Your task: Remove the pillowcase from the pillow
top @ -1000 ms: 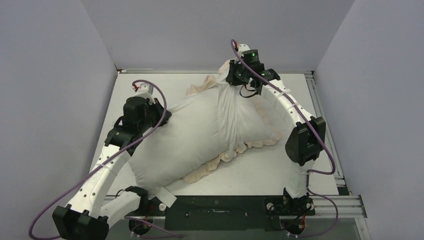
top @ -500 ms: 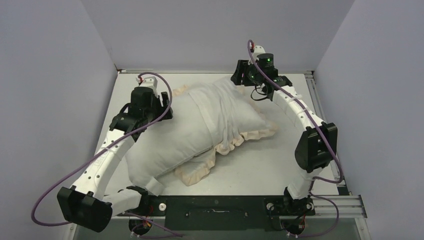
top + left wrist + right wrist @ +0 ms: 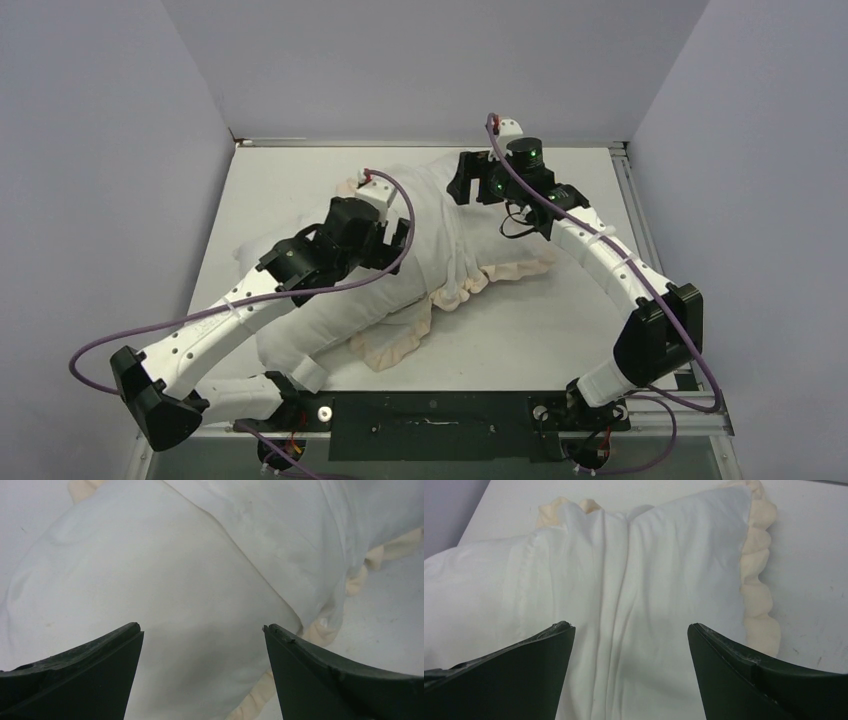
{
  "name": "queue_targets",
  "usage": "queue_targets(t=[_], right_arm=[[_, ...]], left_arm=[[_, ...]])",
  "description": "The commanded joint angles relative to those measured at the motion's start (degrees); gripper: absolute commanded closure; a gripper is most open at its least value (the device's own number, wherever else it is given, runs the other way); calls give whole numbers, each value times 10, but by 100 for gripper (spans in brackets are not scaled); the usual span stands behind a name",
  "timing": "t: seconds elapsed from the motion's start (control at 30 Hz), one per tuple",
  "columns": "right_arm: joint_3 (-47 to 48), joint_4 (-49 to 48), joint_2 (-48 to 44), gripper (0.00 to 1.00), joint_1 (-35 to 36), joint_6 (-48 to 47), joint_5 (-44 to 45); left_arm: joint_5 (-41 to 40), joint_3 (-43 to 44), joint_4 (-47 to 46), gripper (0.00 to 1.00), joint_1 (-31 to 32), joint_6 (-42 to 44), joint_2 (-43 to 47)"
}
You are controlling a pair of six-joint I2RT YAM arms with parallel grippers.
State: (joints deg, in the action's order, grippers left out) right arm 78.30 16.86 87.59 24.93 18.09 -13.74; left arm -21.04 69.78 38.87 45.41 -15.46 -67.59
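The wrinkled pillowcase needs to stay free to be pulled off. My left gripper should therefore grab the pillow by its smooth bare middle (image 3: 389, 233) (image 3: 202, 642) next.
The plump white pillow (image 3: 320, 310) lies slantwise on the table, its near-left end bare. The pillowcase (image 3: 452, 235), white face up and wrinkled, covers its far-right part, and the cream frill (image 3: 398, 345) spills out beside and under it. My left gripper (image 3: 395, 240) hovers open over the middle of the pillow. In the left wrist view the left gripper (image 3: 201, 630) has smooth pillow (image 3: 150, 580) and some cream frill beneath it. My right gripper (image 3: 465, 187) stands open above the far end. The right wrist view shows the right gripper (image 3: 630, 627) over creased pillowcase (image 3: 639, 575), with the frill (image 3: 759, 580) to its right.
Grey walls close in the table (image 3: 570, 320) on the left, back and right. A metal rail (image 3: 640, 215) runs along the right edge. A black base plate (image 3: 430, 415) lies between the arm mounts at the near edge.
Both grippers have opened and let go of the fabric. The lifted pillow has settled flat on the table. My left arm has swung right, over the pillow's middle.
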Motion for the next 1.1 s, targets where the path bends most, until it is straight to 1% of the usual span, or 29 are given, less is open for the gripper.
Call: queue_targets(t=[0.0, 0.07, 0.1, 0.17, 0.23, 0.27, 0.3, 0.37, 0.43, 0.47, 0.53, 0.67, 0.73, 0.83, 0.87, 0.9, 1.07], right_arm=[[-31, 13, -47, 11, 7, -18, 16], [-47, 30, -63, 8, 12, -28, 12], [-54, 40, -71, 3, 15, -34, 9], [-67, 65, -80, 0, 24, -49, -3], [-78, 94, -85, 5, 35, -63, -11], [-84, 102, -88, 6, 39, -69, -16], [-91, 110, -92, 6, 44, -72, -22], [-104, 121, -100, 6, 53, -79, -35], [-116, 131, -107, 6, 63, -84, -41], [-122, 133, -110, 6, 68, -86, -40], [-133, 137, -110, 5, 72, -87, -33], [-152, 134, -94, 2, 76, -88, -15], [-157, 128, -83, 6, 79, -87, -9], [-162, 116, -64, 13, 85, -85, -9], [-163, 112, -57, 17, 87, -85, -6], [-163, 111, -51, 24, 88, -84, 2], [-153, 116, -28, 66, 88, -82, 59]], left_arm=[[-53, 28, 18, 3, 54, 17, -41], [-59, 28, 18, 3, 68, 14, -59], [-59, 27, 18, 3, 72, 11, -68], [-58, 25, 15, 3, 74, 7, -85], [-67, 21, 12, 3, 74, 3, -100], [-74, 17, 10, 0, 74, 1, -109], [-82, 14, 9, 2, 73, -3, -117], [-99, 7, 10, 2, 72, -14, -129], [-106, -4, 8, 1, 70, -22, -135], [-106, -10, 4, 3, 68, -26, -136], [-102, -20, -4, 14, 65, -33, -138], [-98, -35, -16, 44, 58, -43, -134], [-92, -41, -21, 62, 53, -45, -129], [-88, -47, -27, 83, 45, -46, -122], [-88, -49, -28, 91, 44, -47, -119], [-90, -51, -29, 99, 42, -48, -117], [-95, -58, -24, 100, 27, -52, -98]])
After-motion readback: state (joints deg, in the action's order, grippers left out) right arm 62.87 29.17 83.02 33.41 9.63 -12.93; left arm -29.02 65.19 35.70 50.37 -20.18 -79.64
